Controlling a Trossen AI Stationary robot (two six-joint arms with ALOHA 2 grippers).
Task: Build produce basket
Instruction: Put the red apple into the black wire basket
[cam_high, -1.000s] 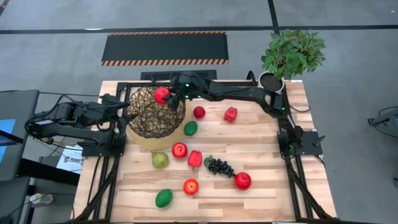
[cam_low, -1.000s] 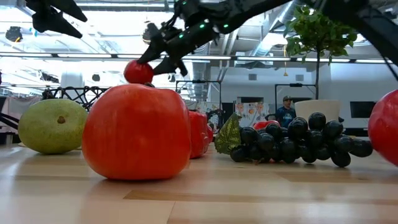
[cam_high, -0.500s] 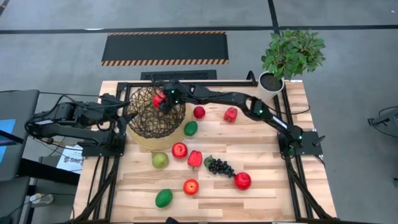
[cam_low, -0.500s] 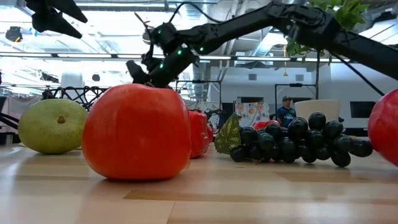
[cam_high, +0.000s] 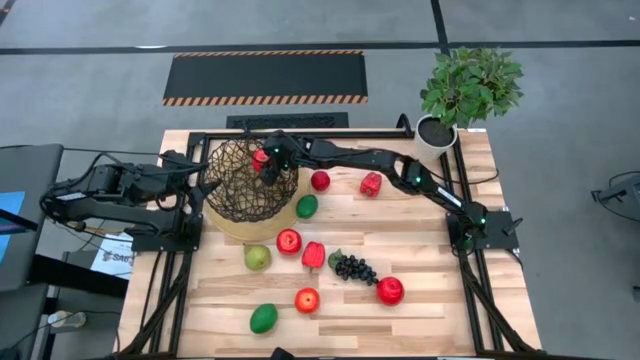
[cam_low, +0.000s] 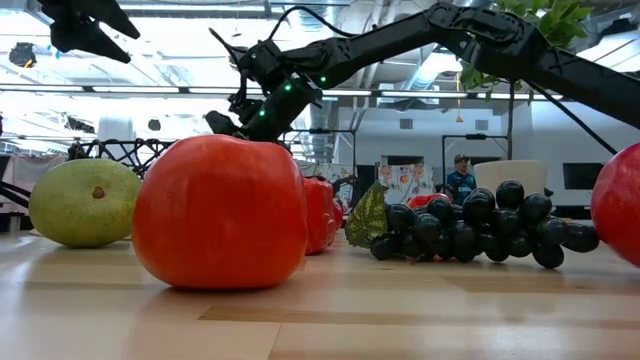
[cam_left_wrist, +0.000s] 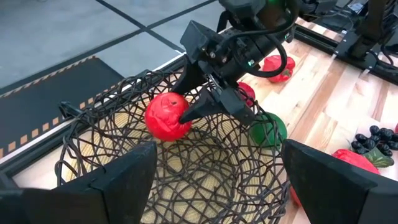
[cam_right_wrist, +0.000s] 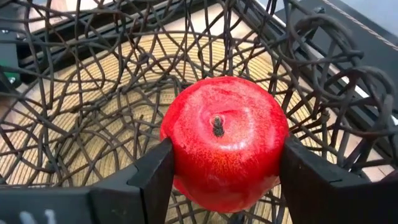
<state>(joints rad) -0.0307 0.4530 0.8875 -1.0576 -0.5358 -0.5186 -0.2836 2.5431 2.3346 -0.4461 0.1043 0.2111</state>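
Observation:
The red apple (cam_right_wrist: 224, 143) hangs inside the dark weave of the basket (cam_right_wrist: 124, 112) in the right wrist view. It would rest inside, so it is time for my right gripper to release it now.
The dark open-weave basket (cam_high: 248, 185) stands on its flat tan base at the table's far left. My right gripper (cam_high: 263, 160) reaches over its far right rim, shut on a red apple (cam_right_wrist: 222, 140), also in the left wrist view (cam_left_wrist: 166, 116). My left gripper (cam_left_wrist: 211, 180) is open beside the basket's left rim (cam_high: 207, 180); its fingers stand apart and touch nothing. Loose produce lies on the table: apples (cam_high: 289, 240), a red pepper (cam_high: 313, 254), grapes (cam_high: 354, 268), a pear (cam_high: 257, 257). My right gripper pinches the red apple by its two opposite sides (cam_right_wrist: 171, 155) between its two fingers. The fingers (cam_left_wrist: 214, 102) slant down from the table's right side. The apple hangs clear inside the basket's mouth, above the tan base (cam_right_wrist: 81, 112), its stem end facing the wrist camera.
A potted plant (cam_high: 465, 90) stands at the far right corner. More produce lies right of the basket: a red apple (cam_high: 320, 180), a red pepper (cam_high: 371, 183), a green oval (cam_high: 307, 206). A green oval (cam_high: 263, 318) and apples (cam_high: 307, 300) lie near the front edge.
My right gripper has carried the red apple from above the basket's far right rim down and left into the basket's mouth, its arm stretching out lower over the table. The apple stays held between the fingers.

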